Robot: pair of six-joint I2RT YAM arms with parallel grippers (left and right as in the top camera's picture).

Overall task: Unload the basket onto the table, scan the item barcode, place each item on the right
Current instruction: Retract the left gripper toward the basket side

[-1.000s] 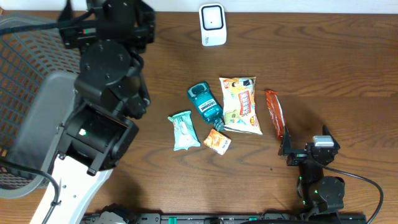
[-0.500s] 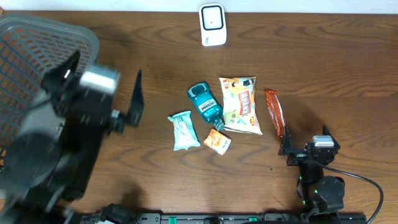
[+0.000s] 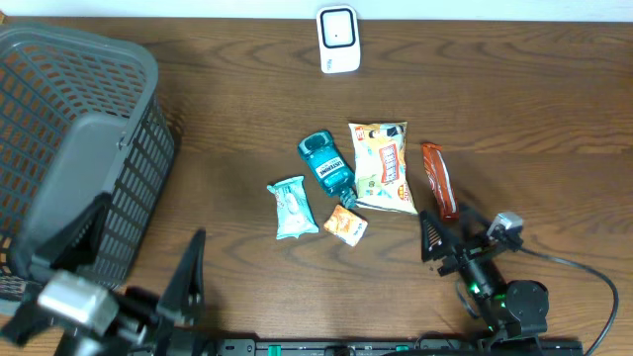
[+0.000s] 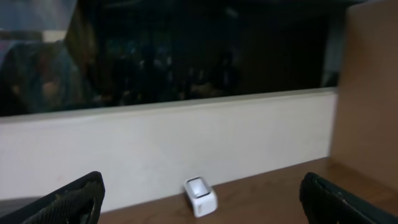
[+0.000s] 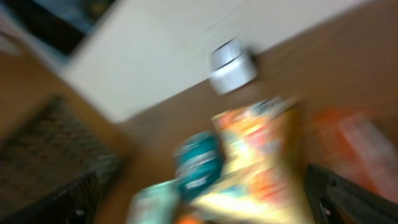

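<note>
The small orange packet should be picked up next by its nearest edge with my right gripper, so its broad sides stay uncovered and the barcode can be scanned.
The white barcode scanner (image 3: pixel 337 40) stands at the table's far edge; the left wrist view shows the scanner (image 4: pixel 201 196) small and far off. Grocery items lie mid-table: a teal bottle (image 3: pixel 326 163), a snack bag (image 3: pixel 382 166), a red bar (image 3: pixel 438 180), a teal wipes pack (image 3: pixel 291 208) and a small orange packet (image 3: pixel 346 225). My left gripper (image 3: pixel 152 218) hangs open at the front left, beside the basket, holding nothing. Just in front of the red bar, my right gripper (image 3: pixel 448 225) is open and empty. Its blurred view shows the bottle (image 5: pixel 198 163) and snack bag (image 5: pixel 261 149) ahead.
A large grey mesh basket (image 3: pixel 59 69) fills the left side of the table, and it appears in the right wrist view as a dark basket (image 5: pixel 56 143). A white wall (image 4: pixel 186 143) runs behind the scanner. A cable trails from the right arm at the front right.
The left arm has swung from over the basket down to the front left edge. The right gripper has turned and shifted left toward the items.
</note>
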